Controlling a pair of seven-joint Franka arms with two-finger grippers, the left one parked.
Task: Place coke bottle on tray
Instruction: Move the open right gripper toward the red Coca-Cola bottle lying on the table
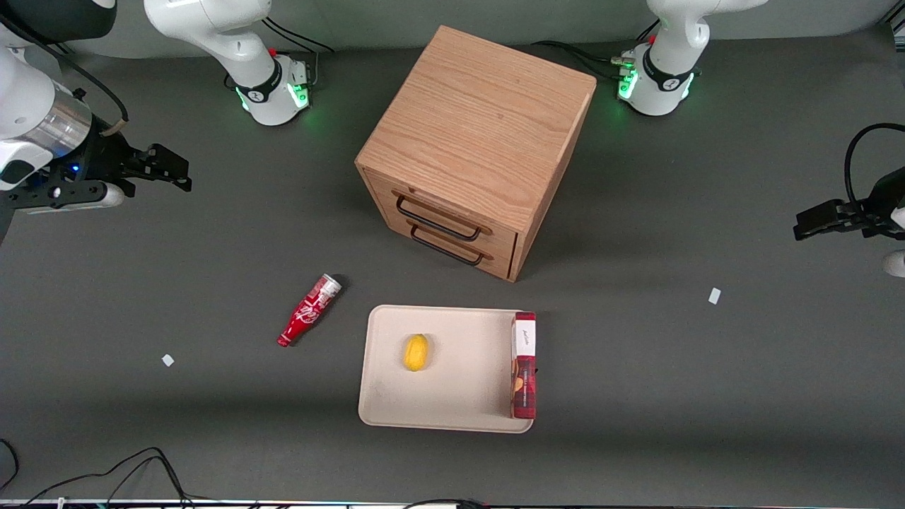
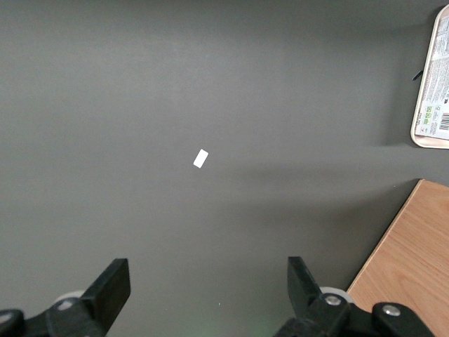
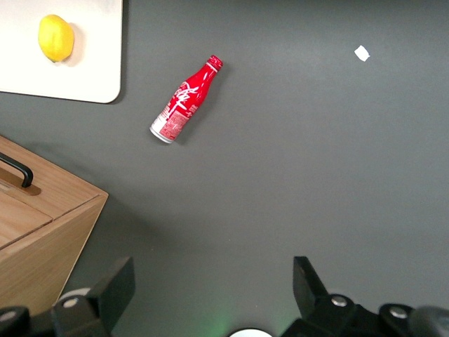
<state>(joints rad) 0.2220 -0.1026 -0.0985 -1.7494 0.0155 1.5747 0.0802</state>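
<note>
The right gripper grabs the coke bottle by its labeled body [image 1: 314,305] next, to place the bottle on the tray [image 1: 452,396].
The coke bottle [image 1: 309,310] lies on its side on the dark table, beside the tray toward the working arm's end; its silver base points away from the front camera. It also shows in the right wrist view [image 3: 185,101]. The beige tray [image 1: 452,396] lies in front of the wooden cabinet and shows partly in the right wrist view [image 3: 91,63]. My right gripper [image 1: 159,167] hangs open and empty above the table, well apart from the bottle and farther from the front camera; it also shows in the right wrist view [image 3: 212,288].
On the tray lie a yellow lemon [image 1: 416,352] and a flat red box [image 1: 524,365] along one edge. A wooden drawer cabinet [image 1: 474,148] stands mid-table. Small white scraps [image 1: 167,360] [image 1: 714,295] lie on the table. Cables [image 1: 106,474] run along the near edge.
</note>
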